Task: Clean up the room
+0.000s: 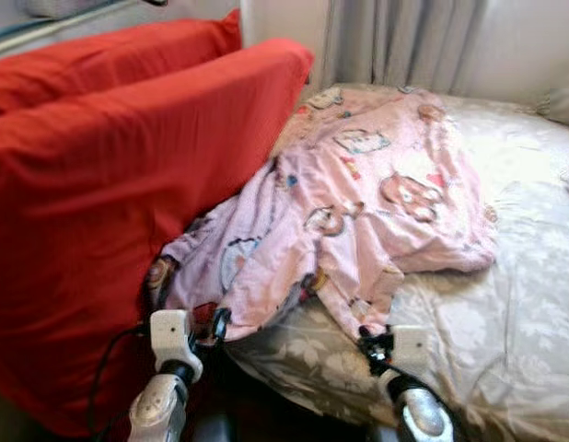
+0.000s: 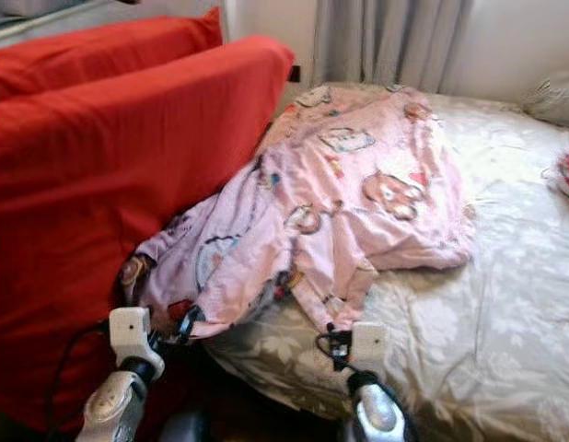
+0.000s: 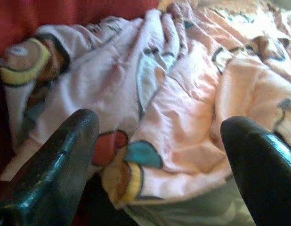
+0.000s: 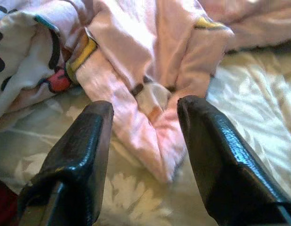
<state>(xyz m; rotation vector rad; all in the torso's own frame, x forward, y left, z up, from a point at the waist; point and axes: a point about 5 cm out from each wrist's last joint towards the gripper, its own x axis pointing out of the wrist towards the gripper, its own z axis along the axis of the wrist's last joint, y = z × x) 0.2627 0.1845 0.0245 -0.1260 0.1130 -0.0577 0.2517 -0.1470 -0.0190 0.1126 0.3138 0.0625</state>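
The rest of the cloth spreads wide and slack over the bed, so my right gripper will next pinch the pink blanket by its narrow folded tip.
A pink blanket printed with cartoon figures lies crumpled across the bed's left side, its lower edge hanging over the mattress corner. My left gripper is at the blanket's lower left hem, beside the red cushion; its fingers stand wide open with the cloth ahead of them. My right gripper sits at the blanket's lowest fold on the bed's near edge. Its fingers are open, with a pink fold lying between them on the bedspread.
A big red sofa back stands close on the left, touching the blanket. The bed has a cream floral bedspread. Grey curtains hang behind. A pillow and a red and white object lie at the far right.
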